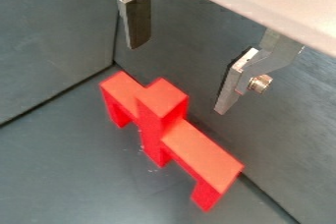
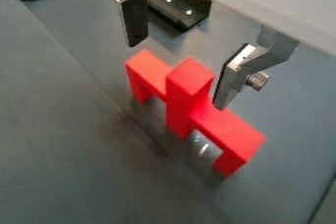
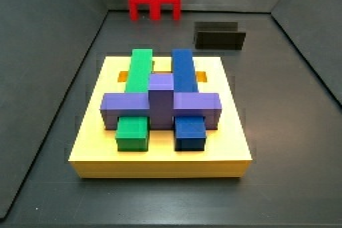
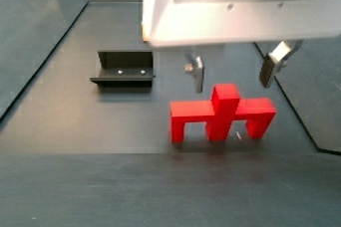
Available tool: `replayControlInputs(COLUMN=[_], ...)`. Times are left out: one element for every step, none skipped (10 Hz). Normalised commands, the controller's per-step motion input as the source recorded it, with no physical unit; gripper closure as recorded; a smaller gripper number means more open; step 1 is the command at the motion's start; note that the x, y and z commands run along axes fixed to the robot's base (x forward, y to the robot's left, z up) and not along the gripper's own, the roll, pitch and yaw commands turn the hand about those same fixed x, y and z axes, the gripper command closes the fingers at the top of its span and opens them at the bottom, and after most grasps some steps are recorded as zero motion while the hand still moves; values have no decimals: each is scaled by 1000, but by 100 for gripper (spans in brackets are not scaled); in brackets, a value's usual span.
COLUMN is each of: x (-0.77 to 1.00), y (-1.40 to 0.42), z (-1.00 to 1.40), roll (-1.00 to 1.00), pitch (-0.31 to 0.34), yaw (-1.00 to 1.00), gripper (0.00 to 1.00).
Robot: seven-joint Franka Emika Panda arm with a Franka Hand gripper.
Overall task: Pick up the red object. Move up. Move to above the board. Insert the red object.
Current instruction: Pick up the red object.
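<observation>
My gripper grabs the red object by its upright stem next, which leaves its three legs free to go into the board point(image 3: 230, 122).
The red object point(image 4: 220, 114) stands upright on the dark floor, with its bar on three legs and its stem pointing up. It also shows in both wrist views point(image 1: 164, 130) point(image 2: 191, 110) and small at the far end in a side view point(image 3: 155, 2). My gripper point(image 4: 236, 69) hangs just above the stem, open and empty, with one finger point(image 2: 134, 20) on each side and touching nothing. The gripper shows in both wrist views point(image 1: 187, 61) point(image 2: 184, 56). The yellow board point(image 3: 230, 122) lies in the near part of the floor and bears green, blue and purple blocks.
The dark fixture point(image 4: 123, 69) stands on the floor beside the red object and also shows in other views point(image 2: 180, 5) point(image 3: 221, 36). Dark walls rise along both sides of the floor. The white gripper body point(image 4: 220, 7) fills the top of a side view.
</observation>
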Motion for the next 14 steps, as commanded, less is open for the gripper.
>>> replayControlInputs(x=[0,-106,-191,-303,-109,0,0,77,91,43,0,0,0,0], y=[-60,-177,-191,-146,-120,-86,0,49,71,20,0,0,0,0], z=[-371,-274,-226,-311,-263,-223,-166,-31,0,0,0,0,0,0], roll=[0,0,0,0,0,0,-7,0,-14,-20,11,0,0,0], pitch=[-3,-24,-26,-41,-57,-59,-44,-34,-34,-27,0,0,0,0], yaw=[89,57,0,0,0,0,0,0,0,0,0,0,0,0], gripper=[0,0,0,0,0,0,0,0,0,0,0,0,100,100])
